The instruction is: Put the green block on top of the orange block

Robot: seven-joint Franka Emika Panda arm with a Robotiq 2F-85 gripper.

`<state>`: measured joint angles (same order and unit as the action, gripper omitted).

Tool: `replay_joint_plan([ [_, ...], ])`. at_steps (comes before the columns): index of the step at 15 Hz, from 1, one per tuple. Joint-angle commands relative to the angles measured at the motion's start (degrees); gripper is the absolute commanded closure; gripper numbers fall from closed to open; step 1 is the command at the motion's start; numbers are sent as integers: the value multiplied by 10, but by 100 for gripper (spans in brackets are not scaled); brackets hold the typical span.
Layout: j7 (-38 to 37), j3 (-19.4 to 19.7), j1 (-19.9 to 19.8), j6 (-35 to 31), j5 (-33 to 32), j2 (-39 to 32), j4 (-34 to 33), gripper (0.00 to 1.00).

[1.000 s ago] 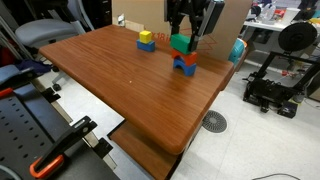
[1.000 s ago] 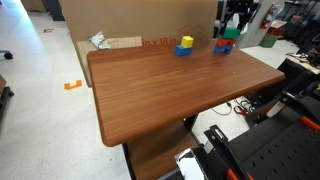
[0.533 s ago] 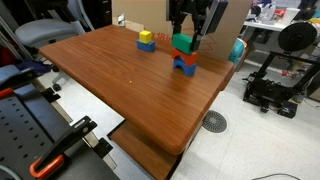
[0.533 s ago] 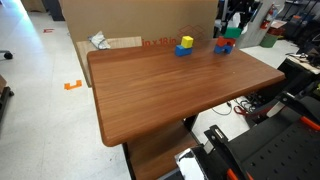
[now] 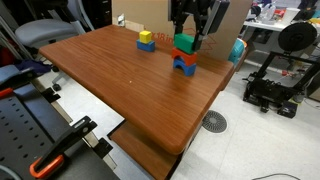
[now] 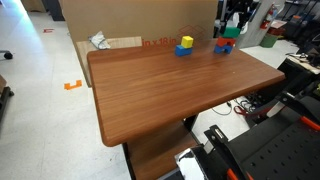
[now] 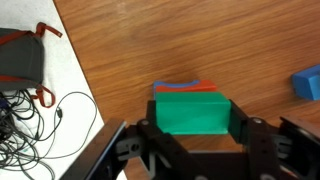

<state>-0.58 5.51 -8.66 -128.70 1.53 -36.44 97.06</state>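
The orange block [image 5: 184, 57] lies directly below the green block, so the green block would come to rest there, and it is now time for my gripper to open.
My gripper [image 7: 192, 128] is shut on the green block [image 7: 192, 112], with one finger pad on each side. In the wrist view the block sits directly over the orange block [image 7: 186, 88], which lies on a blue block [image 7: 172, 83]. I cannot tell whether green touches orange. In both exterior views the gripper [image 5: 186, 38] [image 6: 228, 30] holds the green block [image 5: 185, 43] [image 6: 226, 33] at the top of the orange block [image 5: 184, 57] and blue block [image 5: 187, 67] stack, near the table's far edge.
A yellow cube [image 5: 146, 37] [image 6: 187, 41] on a blue block [image 5: 147, 46] stands beside the stack; its blue edge shows in the wrist view [image 7: 308, 82]. The wooden table [image 5: 120, 85] ends close behind the stack. Cables [image 7: 40, 120] lie on the floor.
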Motion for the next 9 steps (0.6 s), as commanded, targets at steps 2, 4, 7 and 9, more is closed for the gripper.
replay_joint_plan([
  [2, -10, 5, 4, 23, -7, -15, -26, 59],
  [4, -9, 5, 4, 24, -6, -16, -27, 59],
  [7, -7, 3, 2, 22, -3, -12, -24, 3],
  [9, -6, 3, 1, 18, -2, -8, -21, 0],
])
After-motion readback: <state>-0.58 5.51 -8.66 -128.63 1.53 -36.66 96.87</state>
